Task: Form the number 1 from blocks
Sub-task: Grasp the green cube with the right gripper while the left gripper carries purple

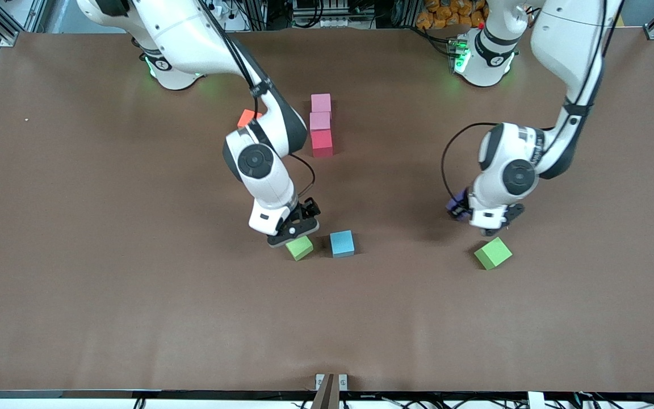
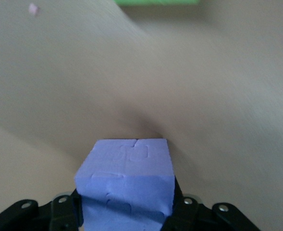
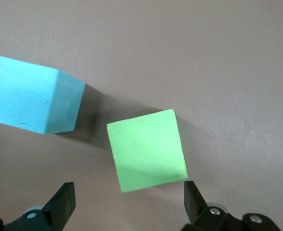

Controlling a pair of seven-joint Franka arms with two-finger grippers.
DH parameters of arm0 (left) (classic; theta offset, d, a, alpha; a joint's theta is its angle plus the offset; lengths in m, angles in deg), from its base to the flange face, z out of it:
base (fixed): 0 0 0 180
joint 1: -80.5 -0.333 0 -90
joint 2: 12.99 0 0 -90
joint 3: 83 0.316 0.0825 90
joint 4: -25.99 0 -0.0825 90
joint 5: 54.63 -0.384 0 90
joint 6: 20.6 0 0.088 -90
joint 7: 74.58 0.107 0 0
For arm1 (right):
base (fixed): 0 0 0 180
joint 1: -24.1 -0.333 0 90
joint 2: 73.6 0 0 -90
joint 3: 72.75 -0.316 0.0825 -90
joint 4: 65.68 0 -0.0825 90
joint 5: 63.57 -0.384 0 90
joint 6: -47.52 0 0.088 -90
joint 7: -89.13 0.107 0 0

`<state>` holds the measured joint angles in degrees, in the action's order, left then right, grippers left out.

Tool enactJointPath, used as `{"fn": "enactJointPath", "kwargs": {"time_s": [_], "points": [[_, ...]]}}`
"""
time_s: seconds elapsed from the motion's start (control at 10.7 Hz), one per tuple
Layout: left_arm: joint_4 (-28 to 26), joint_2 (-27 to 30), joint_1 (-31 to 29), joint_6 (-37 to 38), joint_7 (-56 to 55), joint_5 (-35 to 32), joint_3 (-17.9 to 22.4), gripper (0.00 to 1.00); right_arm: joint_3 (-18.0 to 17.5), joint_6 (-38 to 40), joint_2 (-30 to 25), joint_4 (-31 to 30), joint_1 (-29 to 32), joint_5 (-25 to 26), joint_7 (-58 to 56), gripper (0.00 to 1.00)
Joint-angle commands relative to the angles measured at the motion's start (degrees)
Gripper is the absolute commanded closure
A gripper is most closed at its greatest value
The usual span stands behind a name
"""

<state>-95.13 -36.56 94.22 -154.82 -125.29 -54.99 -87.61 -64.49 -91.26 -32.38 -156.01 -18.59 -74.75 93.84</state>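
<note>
My right gripper needs to move about 4 cm down and about 4 cm across toward the green block before it closes. Its fingers stop short of the block's near edge.
Two pink blocks (image 1: 321,103) (image 1: 319,121) and a red block (image 1: 322,142) lie in a line at mid-table. An orange block (image 1: 246,117) peeks out from under the right arm. My right gripper (image 1: 294,230) is open and hangs low just short of a green block (image 1: 300,247) (image 3: 146,148), with its fingertips (image 3: 63,204) wide apart. A light blue block (image 1: 342,243) (image 3: 34,95) lies beside that green one. My left gripper (image 1: 477,220) is shut on the purple block (image 1: 456,204) (image 2: 127,182), above the table near a second green block (image 1: 493,253) (image 2: 156,2).
The brown table (image 1: 105,272) stretches wide toward the front camera and both ends. The robot bases (image 1: 171,71) (image 1: 483,59) stand along the table's edge farthest from the front camera.
</note>
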Motion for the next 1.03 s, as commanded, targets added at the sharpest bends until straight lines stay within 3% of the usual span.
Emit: {"fn": "enactJointPath", "kwargs": {"time_s": [0.0, 0.28, 0.75, 0.84, 0.93], "points": [[2.28, 0.71, 0.08, 3.70, -0.18, -4.29, -3.28, 1.00, -0.70, 0.10, 3.25, 3.05, 2.17, -0.16, -5.84, 0.00], [4.39, 0.80, 1.13, 4.14, -0.27, -5.00, -7.60, 1.00, -0.61, 0.00, 5.80, 5.59, 2.70, -0.08, -7.00, 0.00], [7.73, -0.16, 9.29, 4.05, -2.99, -3.95, -7.79, 1.00, -0.70, -0.08, 7.91, 8.41, 3.32, -0.25, -7.27, 0.00], [8.61, -0.60, 10.96, 4.05, -3.17, -2.82, -7.70, 1.00, -0.70, -0.08, 8.09, 8.41, 3.49, -0.77, -6.92, 0.39], [9.05, -0.60, 11.93, 4.05, -3.26, -1.76, -7.61, 1.00, -0.78, -0.17, 8.00, 8.33, 3.67, -1.22, -6.39, 0.89]]}}
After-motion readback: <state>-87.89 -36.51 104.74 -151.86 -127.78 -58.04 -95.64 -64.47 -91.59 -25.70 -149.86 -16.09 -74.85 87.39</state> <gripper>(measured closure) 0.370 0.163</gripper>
